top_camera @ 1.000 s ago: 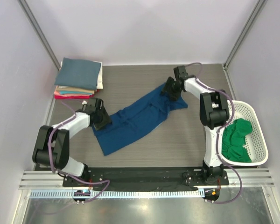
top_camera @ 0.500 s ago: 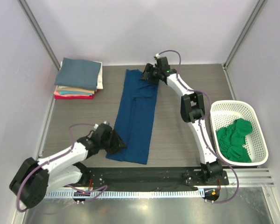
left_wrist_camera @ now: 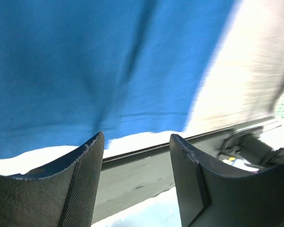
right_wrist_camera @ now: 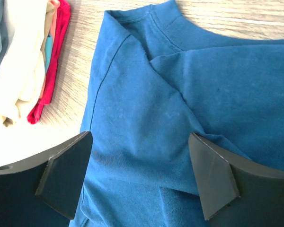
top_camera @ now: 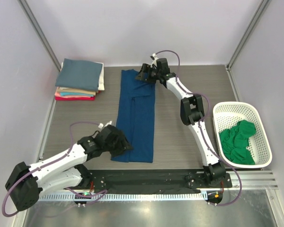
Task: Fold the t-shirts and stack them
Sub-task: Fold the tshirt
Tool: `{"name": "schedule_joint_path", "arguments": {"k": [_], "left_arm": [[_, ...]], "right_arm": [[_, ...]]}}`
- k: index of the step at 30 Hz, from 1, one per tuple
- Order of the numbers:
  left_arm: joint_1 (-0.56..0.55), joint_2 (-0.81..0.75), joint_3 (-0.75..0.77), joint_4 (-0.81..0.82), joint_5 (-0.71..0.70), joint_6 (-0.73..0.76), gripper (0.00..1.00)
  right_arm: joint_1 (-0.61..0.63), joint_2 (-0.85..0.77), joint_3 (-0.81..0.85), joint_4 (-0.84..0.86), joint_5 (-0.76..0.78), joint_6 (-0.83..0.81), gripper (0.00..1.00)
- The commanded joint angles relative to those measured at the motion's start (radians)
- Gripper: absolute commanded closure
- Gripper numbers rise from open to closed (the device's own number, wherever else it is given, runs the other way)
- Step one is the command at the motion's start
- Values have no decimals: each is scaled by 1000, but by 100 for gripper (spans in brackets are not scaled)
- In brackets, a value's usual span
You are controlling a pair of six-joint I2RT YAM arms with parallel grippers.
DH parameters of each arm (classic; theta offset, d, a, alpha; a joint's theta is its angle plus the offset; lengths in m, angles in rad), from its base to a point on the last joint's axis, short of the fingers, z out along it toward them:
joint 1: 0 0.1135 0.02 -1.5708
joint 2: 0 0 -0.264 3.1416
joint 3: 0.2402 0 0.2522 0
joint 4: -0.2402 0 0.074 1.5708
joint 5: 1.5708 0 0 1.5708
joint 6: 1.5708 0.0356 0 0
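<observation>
My right gripper picks up the navy blue t-shirt's near hem at its basket-side corner next, to fold the hem toward the collar.
The navy blue t-shirt lies flat as a long narrow strip running from the far side to the near edge. Its collar end shows folded sleeves. My right gripper hovers over that collar end, and in the wrist view it stands wide open with only cloth beneath. My left gripper sits at the near left hem. From its own wrist camera it is open, empty, with the hem just beyond the fingertips. Folded t-shirts form a stack at the far left. A green t-shirt lies in the basket.
A white mesh basket stands at the right, beside the right arm. The folded stack's red and cream edges lie close to the left of the collar end. The black rail at the table's near edge runs just below the hem.
The navy shirt swung from a diagonal into a straight far-to-near strip. The left arm came to the near hem, the right to the far end. The right jaws spread wider.
</observation>
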Motion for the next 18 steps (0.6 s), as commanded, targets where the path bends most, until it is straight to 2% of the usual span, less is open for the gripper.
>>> {"name": "schedule_joint_path", "arguments": {"k": [1, 3, 6, 9, 11, 12, 13, 15, 16, 18], "left_arm": [[-5, -12, 163, -165, -152, 135, 40], [-6, -24, 264, -285, -276, 207, 36], [6, -53, 319, -362, -379, 256, 28], [67, -61, 297, -384, -372, 279, 27], [144, -58, 284, -387, -341, 307, 28], [167, -61, 273, -376, -322, 315, 28], [209, -64, 253, -368, -290, 322, 29], [242, -82, 224, -335, -256, 327, 30], [262, -87, 190, -322, -219, 327, 30], [273, -94, 156, -280, -187, 318, 32]], "right_arm": [[-3, -30, 54, 30, -31, -56, 11], [-6, -104, 21, 35, -28, -70, 10], [-3, -281, -85, 39, 39, -93, 9], [-3, -493, -231, 20, 104, -87, 9], [0, -614, -447, 13, 153, -64, 9], [11, -758, -536, 12, 179, -53, 9], [20, -821, -723, 10, 251, -43, 10], [46, -997, -902, -17, 302, -12, 10], [60, -1048, -1058, -31, 319, 14, 10], [86, -1169, -1203, -82, 351, 48, 12]]}}
